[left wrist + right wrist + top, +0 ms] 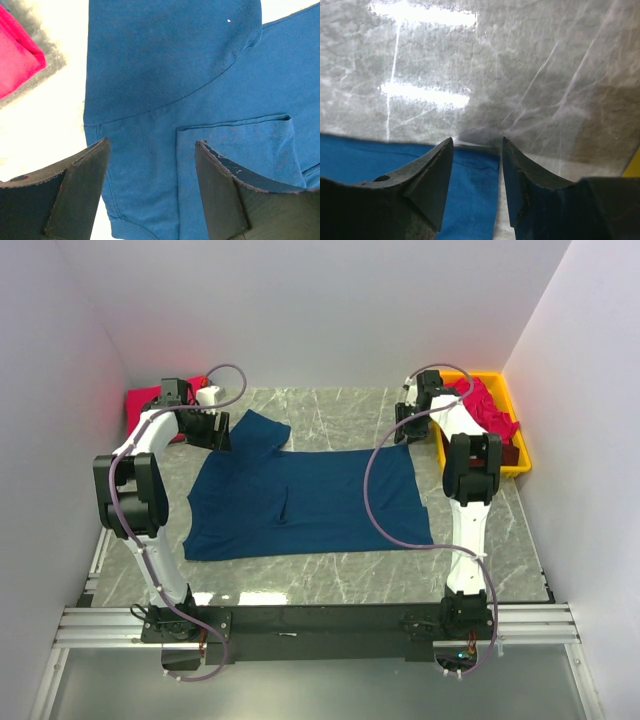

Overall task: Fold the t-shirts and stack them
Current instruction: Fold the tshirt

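My right gripper should move about 2 cm back toward my base and about 1 cm to the right before closing on the t-shirt's corner, as its fingertips are still at the very edge of the cloth in the right wrist view.
A navy blue t-shirt (300,505) lies spread on the marble table, collar to the left, one sleeve folded at the far left. My left gripper (218,430) is open above that sleeve; in the left wrist view the blue cloth (170,75) fills the frame between my open fingers. My right gripper (408,428) is open over the shirt's far right corner (475,170), with the corner between the fingers. A folded red-pink shirt (165,405) lies at the far left behind the left arm and shows in the left wrist view (15,52). Red-pink and maroon shirts (490,410) sit in the yellow bin.
The yellow bin (518,445) stands at the far right by the wall. White walls close in the table on three sides. Bare marble (330,410) runs behind the shirt and along the front edge.
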Robot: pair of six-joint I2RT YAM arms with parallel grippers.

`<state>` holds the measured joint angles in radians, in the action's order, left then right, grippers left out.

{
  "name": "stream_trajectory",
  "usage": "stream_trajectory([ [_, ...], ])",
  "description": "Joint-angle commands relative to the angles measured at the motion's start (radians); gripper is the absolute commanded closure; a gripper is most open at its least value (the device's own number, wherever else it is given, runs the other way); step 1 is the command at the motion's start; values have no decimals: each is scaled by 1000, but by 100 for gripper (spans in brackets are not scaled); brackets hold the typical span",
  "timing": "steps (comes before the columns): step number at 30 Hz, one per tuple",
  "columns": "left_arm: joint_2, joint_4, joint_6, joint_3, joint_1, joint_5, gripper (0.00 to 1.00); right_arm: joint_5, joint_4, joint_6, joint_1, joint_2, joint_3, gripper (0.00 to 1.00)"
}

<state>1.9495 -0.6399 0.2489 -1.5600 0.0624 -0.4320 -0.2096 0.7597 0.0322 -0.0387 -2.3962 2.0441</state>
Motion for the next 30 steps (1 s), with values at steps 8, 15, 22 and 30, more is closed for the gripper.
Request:
stream_trajectory([
  [8,-3,-6,16,-23,5,-11,25,-77,89,-11,60,6,-25,51],
  [15,6,-3,7,-31,7,-10,25,-48,67,12,53,17,-53,55],
  [22,31,-14,3,-48,10,2,25,-10,105,46,16,9,-27,59],
  [30,40,-20,-2,-63,10,16,25,7,151,54,13,-8,7,62],
])
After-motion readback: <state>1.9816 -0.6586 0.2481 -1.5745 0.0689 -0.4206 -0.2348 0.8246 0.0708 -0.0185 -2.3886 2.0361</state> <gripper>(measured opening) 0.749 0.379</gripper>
